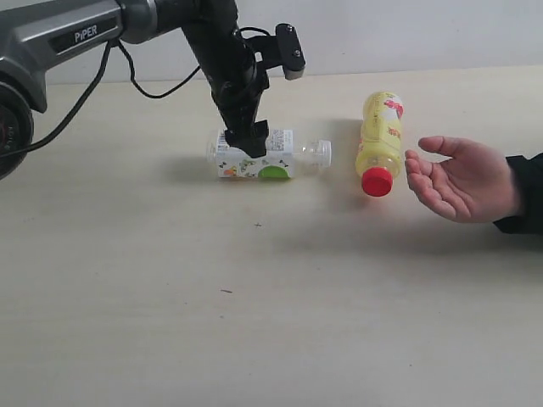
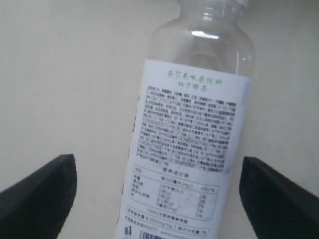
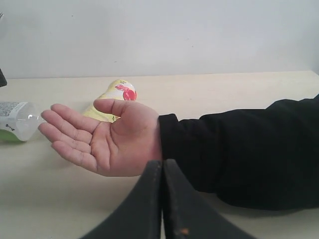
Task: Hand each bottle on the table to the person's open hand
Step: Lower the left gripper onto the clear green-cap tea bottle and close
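My left gripper should first go down to the small bottle's labelled body and only then close on the bottle. My fingertips are still above the bottle, and pale table shows in the gaps.
The small clear bottle with the white-green label point(image 1: 284, 156) lies on its side on the table point(image 1: 254, 322), neck toward the right. My left gripper point(image 1: 246, 144) is lowered over its labelled body, open. In the left wrist view the bottle point(image 2: 192, 124) lies between the two black fingers point(image 2: 45, 194) with a gap on each side. The yellow bottle with the red cap point(image 1: 380, 136) lies beside the person's open hand point(image 1: 458, 180), palm up at the right. My right gripper point(image 3: 162, 167) is shut on nothing, facing the hand point(image 3: 107, 142); the yellow bottle point(image 3: 117, 97) lies behind it. The cola and milky bottles are out of view.
A black cable point(image 1: 153, 89) hangs from the left arm point(image 1: 68, 34) over the table's far side. The person's black sleeve point(image 3: 239, 149) rests on the table just beyond my right gripper. A white wall closes the back.
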Motion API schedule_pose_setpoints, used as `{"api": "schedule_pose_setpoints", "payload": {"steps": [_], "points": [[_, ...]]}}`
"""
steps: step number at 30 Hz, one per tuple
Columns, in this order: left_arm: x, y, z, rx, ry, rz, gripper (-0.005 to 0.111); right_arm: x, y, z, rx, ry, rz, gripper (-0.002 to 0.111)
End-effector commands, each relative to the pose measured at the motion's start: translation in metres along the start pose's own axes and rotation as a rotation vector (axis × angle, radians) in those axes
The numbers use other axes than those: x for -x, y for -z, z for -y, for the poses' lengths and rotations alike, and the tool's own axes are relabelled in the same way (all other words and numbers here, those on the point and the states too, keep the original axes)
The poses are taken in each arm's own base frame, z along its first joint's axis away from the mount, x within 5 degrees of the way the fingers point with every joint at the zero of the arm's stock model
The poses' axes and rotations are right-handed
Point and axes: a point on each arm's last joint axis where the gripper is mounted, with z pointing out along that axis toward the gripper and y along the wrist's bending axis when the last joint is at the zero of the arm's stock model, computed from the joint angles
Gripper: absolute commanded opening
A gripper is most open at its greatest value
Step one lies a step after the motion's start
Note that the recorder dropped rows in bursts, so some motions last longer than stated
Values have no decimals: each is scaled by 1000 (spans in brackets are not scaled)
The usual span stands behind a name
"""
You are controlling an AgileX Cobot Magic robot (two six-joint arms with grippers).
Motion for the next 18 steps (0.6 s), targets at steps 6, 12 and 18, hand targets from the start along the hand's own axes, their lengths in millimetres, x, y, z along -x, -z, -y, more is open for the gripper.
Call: {"api": "schedule_pose_setpoints", "payload": {"steps": [6, 12, 18], "points": [[-2, -26, 2, -10, -42, -3, 85, -1, 0, 0, -4, 6, 6, 0], [-4, -36, 3, -13, -40, -7, 85, -1, 0, 0, -4, 6, 6, 0], [-4, -39, 3, -19, -38, -9, 80, -1, 0, 0, -4, 6, 6, 0]]}}
